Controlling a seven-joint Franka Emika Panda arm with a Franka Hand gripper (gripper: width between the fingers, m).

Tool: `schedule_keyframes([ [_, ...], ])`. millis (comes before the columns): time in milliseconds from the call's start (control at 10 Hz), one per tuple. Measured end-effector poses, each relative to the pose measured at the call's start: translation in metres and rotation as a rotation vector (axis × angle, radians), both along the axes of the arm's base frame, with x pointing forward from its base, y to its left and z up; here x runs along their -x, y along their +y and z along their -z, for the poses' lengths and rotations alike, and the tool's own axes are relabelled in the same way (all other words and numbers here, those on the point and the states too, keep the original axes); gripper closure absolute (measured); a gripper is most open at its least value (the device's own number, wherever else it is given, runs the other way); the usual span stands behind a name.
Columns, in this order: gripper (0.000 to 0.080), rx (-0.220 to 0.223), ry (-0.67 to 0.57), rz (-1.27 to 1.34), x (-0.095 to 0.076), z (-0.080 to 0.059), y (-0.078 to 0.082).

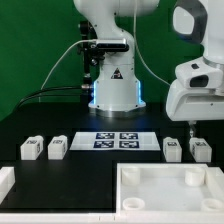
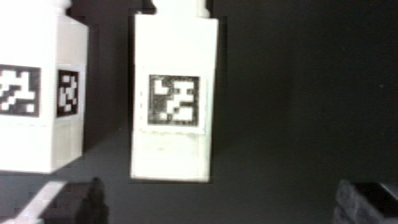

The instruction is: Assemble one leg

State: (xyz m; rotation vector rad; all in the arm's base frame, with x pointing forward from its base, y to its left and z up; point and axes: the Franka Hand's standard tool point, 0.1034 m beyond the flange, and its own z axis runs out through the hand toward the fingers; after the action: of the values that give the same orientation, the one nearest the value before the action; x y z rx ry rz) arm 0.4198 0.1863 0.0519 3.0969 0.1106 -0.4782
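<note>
My gripper goes lower before it closes on the leg. Its fingers hang above the top of the white leg [image 1: 201, 151], so closing now would miss the leg.
Four small white legs with square tags lie on the black table. Two are at the exterior view's left [image 1: 31, 149] [image 1: 57, 149] and two at its right [image 1: 173, 149] [image 1: 200, 150]. My gripper [image 1: 188, 126] hangs above the right pair, clear of them. In the wrist view one leg [image 2: 178, 100] lies lengthwise ahead of the gap between my fingers, and a second leg [image 2: 39, 90] lies beside it. My gripper [image 2: 217, 205] is open and empty. Only the dark fingertips [image 2: 71, 200] show at the frame's edge.
The marker board [image 1: 118, 141] lies in the middle in front of the robot base [image 1: 112, 85]. A large white tray-like piece with corner sockets [image 1: 165, 205] sits at the front right. Another white part [image 1: 5, 180] sits at the front left edge.
</note>
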Motion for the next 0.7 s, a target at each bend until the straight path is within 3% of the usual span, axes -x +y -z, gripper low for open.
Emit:
schedule_keyframes([
  [200, 0.0150, 0.014, 0.214, -0.038, 0.004, 0.004, -0.013],
  [400, 0.0150, 0.049, 0.420, -0.010, 0.014, 0.014, -0.010],
  [600, 0.0150, 0.110, 0.605, 0.011, 0.016, 0.012, -0.005],
  [700, 0.0150, 0.119, 0.656, 0.006, 0.015, 0.012, -0.006],
])
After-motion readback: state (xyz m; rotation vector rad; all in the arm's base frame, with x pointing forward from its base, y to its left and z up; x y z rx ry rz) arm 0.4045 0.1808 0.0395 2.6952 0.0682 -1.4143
